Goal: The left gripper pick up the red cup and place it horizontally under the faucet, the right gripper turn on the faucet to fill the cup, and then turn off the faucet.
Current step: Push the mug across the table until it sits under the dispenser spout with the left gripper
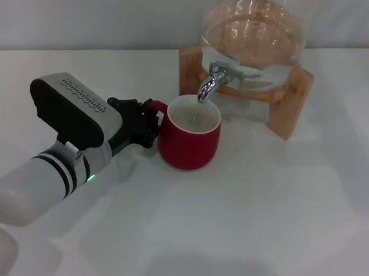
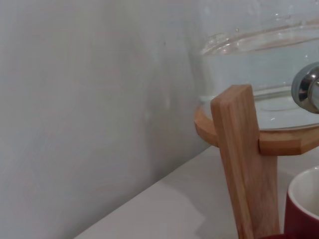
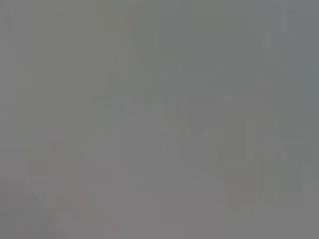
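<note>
The red cup's base [image 1: 185,164] meets the white table under the faucet in the head view, so the cup would stand and the left gripper needs to release it.
The red cup [image 1: 189,142] stands upright on the white table, its white mouth directly below the faucet [image 1: 210,82]. The faucet is a small chrome tap on the front of the glass jar [image 1: 252,34]. My left gripper [image 1: 144,120] reaches in from the left, its black fingers shut around the cup's small loop handle. In the left wrist view a slice of the red cup [image 2: 303,211] shows at the corner, with a chrome part of the faucet [image 2: 309,89] above it. The right gripper is out of view; its wrist view shows only flat grey.
The glass jar holds water and sits in a wooden stand [image 1: 291,105], whose leg [image 2: 244,164] stands close beside the cup. A pale wall runs behind the table [image 1: 262,216].
</note>
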You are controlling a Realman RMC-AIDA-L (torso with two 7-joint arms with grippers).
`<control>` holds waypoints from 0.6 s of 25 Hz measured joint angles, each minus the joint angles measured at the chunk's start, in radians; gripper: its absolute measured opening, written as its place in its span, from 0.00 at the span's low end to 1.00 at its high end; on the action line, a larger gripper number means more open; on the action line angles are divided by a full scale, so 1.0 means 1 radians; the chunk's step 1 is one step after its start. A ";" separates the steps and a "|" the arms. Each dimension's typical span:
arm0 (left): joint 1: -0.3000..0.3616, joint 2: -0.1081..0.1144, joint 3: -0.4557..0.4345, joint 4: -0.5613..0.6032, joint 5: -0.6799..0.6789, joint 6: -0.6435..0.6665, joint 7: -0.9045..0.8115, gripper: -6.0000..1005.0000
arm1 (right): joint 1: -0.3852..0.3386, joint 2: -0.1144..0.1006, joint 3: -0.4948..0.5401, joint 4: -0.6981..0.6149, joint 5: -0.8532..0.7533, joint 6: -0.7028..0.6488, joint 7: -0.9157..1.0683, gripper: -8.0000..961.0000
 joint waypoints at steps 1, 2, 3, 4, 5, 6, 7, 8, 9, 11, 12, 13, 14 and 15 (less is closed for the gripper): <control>0.000 0.000 0.000 0.000 0.000 0.000 0.000 0.10 | 0.000 0.000 0.000 0.000 0.000 0.000 0.000 0.67; -0.002 0.000 -0.002 0.001 -0.002 0.008 0.000 0.10 | 0.000 0.000 -0.001 0.000 0.000 0.000 0.000 0.67; -0.004 0.000 -0.008 0.001 -0.003 0.017 0.000 0.10 | 0.000 0.000 -0.001 0.000 0.000 0.000 0.001 0.67; -0.005 -0.001 -0.013 0.002 -0.003 0.023 0.001 0.10 | 0.000 0.000 -0.003 0.000 0.000 0.000 0.001 0.67; -0.006 -0.002 -0.020 0.002 -0.003 0.029 0.001 0.10 | 0.000 0.000 -0.006 0.000 0.000 -0.001 0.001 0.67; -0.006 -0.003 -0.026 0.002 -0.003 0.032 0.001 0.10 | 0.000 0.000 -0.011 0.000 0.000 -0.001 0.002 0.67; -0.006 -0.003 -0.029 0.002 -0.004 0.033 0.002 0.10 | 0.000 0.000 -0.011 0.000 0.000 -0.001 0.002 0.67; -0.005 -0.003 -0.030 0.002 -0.004 0.034 0.002 0.10 | 0.000 0.000 -0.015 0.001 0.000 -0.002 0.002 0.67; -0.005 -0.003 -0.035 0.004 -0.005 0.034 0.002 0.10 | 0.000 0.000 -0.015 0.001 0.000 -0.002 0.001 0.67; -0.004 -0.003 -0.042 0.006 -0.005 0.038 0.002 0.10 | 0.000 0.000 -0.015 0.001 0.000 -0.002 0.000 0.67; -0.003 -0.003 -0.044 0.008 -0.005 0.041 0.002 0.11 | -0.001 0.000 -0.015 0.001 0.000 -0.002 0.000 0.67; -0.003 -0.003 -0.045 0.008 -0.005 0.043 0.002 0.11 | -0.001 0.000 -0.015 0.001 0.000 -0.002 0.001 0.67; -0.003 -0.003 -0.046 0.008 -0.005 0.045 0.002 0.11 | -0.002 0.000 -0.016 0.001 0.000 -0.002 0.001 0.67; -0.003 -0.003 -0.047 0.008 -0.005 0.045 0.002 0.11 | -0.002 0.000 -0.018 0.001 0.000 -0.002 0.002 0.67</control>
